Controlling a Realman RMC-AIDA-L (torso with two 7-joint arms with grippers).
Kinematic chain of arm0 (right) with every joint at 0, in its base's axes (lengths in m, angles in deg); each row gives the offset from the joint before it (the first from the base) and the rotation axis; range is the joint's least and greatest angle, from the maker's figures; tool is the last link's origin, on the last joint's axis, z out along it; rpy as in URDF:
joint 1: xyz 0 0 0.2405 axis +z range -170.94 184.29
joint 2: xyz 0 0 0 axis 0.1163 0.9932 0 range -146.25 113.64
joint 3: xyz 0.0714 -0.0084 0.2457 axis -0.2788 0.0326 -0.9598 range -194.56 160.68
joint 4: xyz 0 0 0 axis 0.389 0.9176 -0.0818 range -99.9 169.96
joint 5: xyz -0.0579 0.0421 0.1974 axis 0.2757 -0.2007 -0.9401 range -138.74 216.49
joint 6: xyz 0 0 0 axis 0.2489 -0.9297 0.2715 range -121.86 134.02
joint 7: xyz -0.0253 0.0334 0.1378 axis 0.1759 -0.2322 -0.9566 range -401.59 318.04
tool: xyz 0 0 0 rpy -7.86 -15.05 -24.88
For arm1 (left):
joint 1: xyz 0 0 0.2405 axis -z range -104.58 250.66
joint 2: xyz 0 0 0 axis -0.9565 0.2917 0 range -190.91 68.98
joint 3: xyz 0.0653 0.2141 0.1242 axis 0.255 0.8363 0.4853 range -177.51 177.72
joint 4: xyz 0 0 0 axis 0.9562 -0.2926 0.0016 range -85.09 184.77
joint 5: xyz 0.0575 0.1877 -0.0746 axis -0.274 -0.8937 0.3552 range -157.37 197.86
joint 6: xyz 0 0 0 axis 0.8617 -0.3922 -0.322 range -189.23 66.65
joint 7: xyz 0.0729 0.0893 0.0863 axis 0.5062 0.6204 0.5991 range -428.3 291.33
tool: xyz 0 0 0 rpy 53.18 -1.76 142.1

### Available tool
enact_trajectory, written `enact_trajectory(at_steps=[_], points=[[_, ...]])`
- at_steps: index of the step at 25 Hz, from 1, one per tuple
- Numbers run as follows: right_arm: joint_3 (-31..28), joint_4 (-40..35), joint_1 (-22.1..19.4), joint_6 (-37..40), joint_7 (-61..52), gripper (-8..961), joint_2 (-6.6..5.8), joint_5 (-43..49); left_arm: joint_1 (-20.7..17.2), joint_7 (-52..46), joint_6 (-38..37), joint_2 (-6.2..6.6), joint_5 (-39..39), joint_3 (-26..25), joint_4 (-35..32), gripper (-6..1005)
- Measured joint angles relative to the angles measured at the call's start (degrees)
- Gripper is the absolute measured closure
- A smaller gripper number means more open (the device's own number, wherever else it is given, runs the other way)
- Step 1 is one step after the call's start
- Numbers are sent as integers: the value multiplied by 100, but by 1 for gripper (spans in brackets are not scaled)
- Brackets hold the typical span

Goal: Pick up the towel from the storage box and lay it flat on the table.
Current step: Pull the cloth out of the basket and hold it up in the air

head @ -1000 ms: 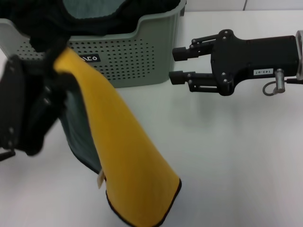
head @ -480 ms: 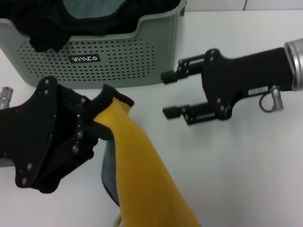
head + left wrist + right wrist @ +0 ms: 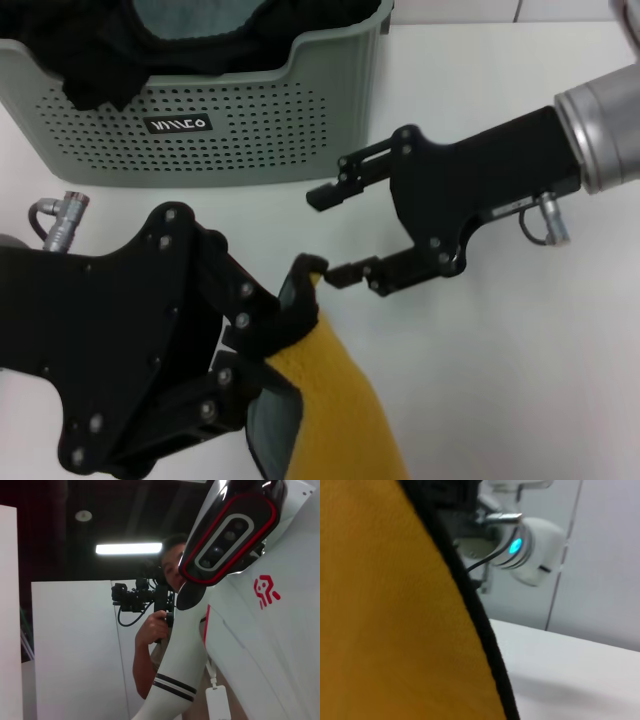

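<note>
My right gripper needs to move about 3 cm across toward the towel's held top corner (image 3: 305, 285) and lower about 1 cm first, and then close on it. Its fingers are short of the corner, so they would miss if they closed now.
My left gripper (image 3: 287, 305) is shut on a top corner of the towel (image 3: 345, 405) and holds it above the table (image 3: 500, 380), in front of the storage box (image 3: 250, 130). The towel hangs down out of the bottom of the head view, mustard face to the right and dark teal face (image 3: 272, 432) to the left. My right gripper (image 3: 335, 235) is open, and its lower fingertip (image 3: 340, 273) is close beside the held corner. In the right wrist view the yellow towel (image 3: 380, 610) with its black trim fills the near side. The left wrist view shows none of these things.
An all-black cloth (image 3: 95, 55) and a pale teal cloth (image 3: 190, 14) lie in the storage box and drape over its rim. White tabletop extends to the right (image 3: 560, 400). The left wrist view shows my own head (image 3: 230, 530) and a person with a camera (image 3: 160, 610).
My left gripper has carried the towel away from the box, back towards me and to the right. My right gripper has moved left and back towards me, towards the held corner, staying open.
</note>
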Motion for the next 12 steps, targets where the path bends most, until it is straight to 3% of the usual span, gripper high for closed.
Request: enact_trajectory(at_steps=[12], points=[[457,23,-16,-67,388,418,4,229,13,34,1,-9,51,-28,-4,984]])
